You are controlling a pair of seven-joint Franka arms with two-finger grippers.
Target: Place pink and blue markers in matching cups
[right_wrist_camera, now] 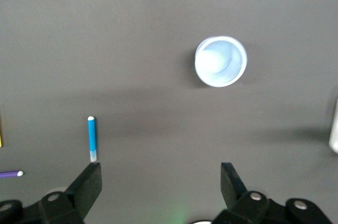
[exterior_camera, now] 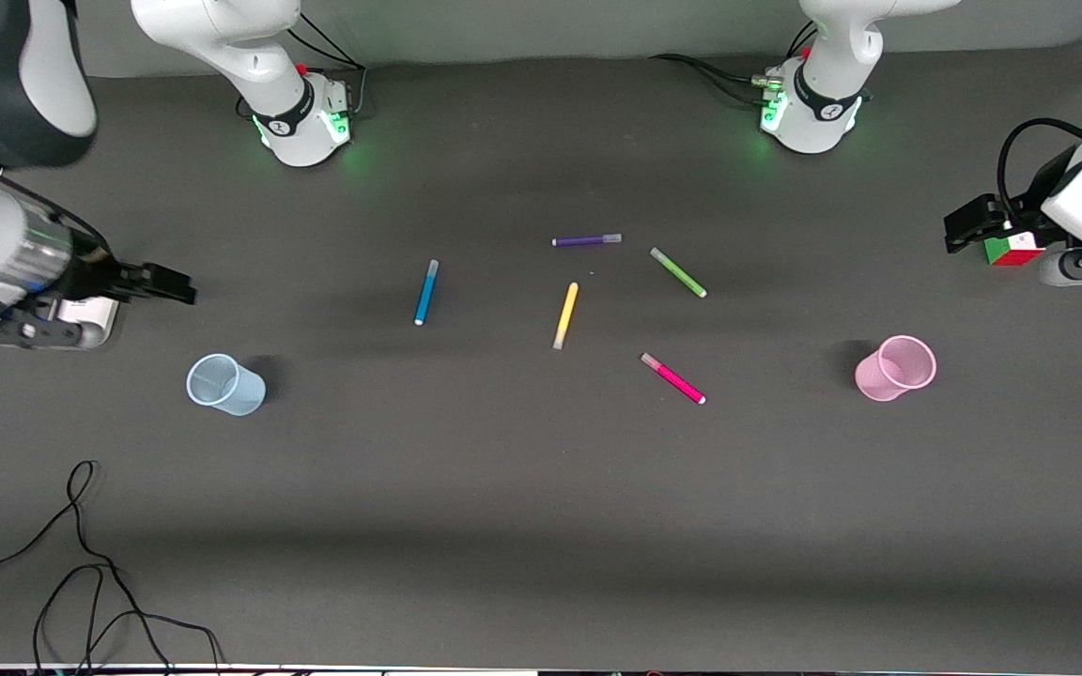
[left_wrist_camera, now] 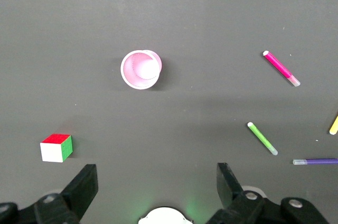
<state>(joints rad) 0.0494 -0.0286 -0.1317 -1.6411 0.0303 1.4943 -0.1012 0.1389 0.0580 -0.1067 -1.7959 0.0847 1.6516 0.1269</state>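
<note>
The pink marker needs to go in the pink cup. My left gripper will next grab the marker by its pale cap end to put it there.
The blue marker lies flat mid-table, toward the right arm's end; it also shows in the right wrist view. The pink marker lies nearer the front camera, toward the left arm's end, and shows in the left wrist view. The pale blue cup stands upright near the right arm's end. The pink cup stands upright near the left arm's end. My right gripper is open and empty, up over the table near the blue cup. My left gripper is open and empty, up near the pink cup.
A purple marker, a green marker and a yellow marker lie between the blue and pink markers. A colour cube sits under the left gripper. Black cables lie at the near corner by the right arm's end.
</note>
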